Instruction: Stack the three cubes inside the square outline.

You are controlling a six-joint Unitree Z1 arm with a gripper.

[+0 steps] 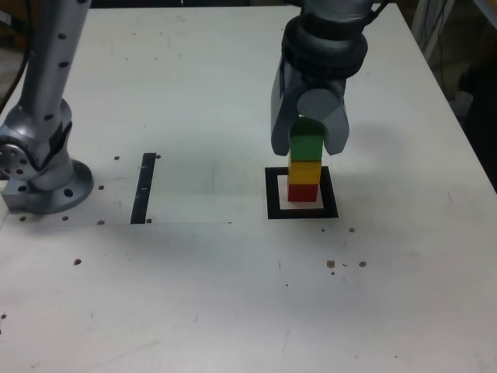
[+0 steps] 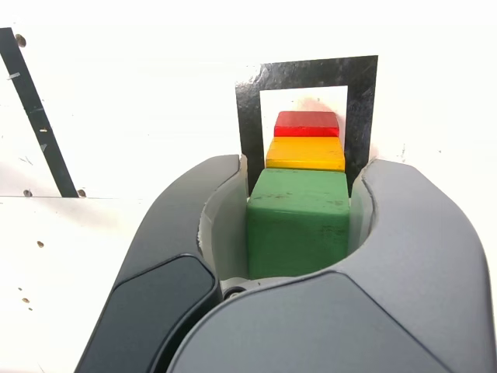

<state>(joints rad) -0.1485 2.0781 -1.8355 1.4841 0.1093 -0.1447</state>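
My gripper releases the green cube now, since the green cube's lower edge sits on the yellow cube (image 1: 304,171) and the green cube would stand.
Three cubes stand in one column inside the square outline (image 1: 273,194) (image 2: 248,116): red cube (image 1: 303,192) (image 2: 307,123) at the bottom, yellow cube (image 1: 304,171) (image 2: 305,153) on it, green cube (image 1: 307,146) (image 2: 299,225) on top. My gripper (image 1: 308,144) (image 2: 303,179) reaches down from above, and its two grey jaws press against opposite sides of the green cube. The green cube rests flat on the yellow one. In the exterior view the stack stands towards the right edge of the outline's pale centre.
A straight black tape strip (image 1: 144,188) (image 2: 35,116) lies on the white table towards the exterior view's left. The arm's grey base (image 1: 43,171) is bolted at the table's left edge. Small dark holes dot the tabletop (image 1: 233,295).
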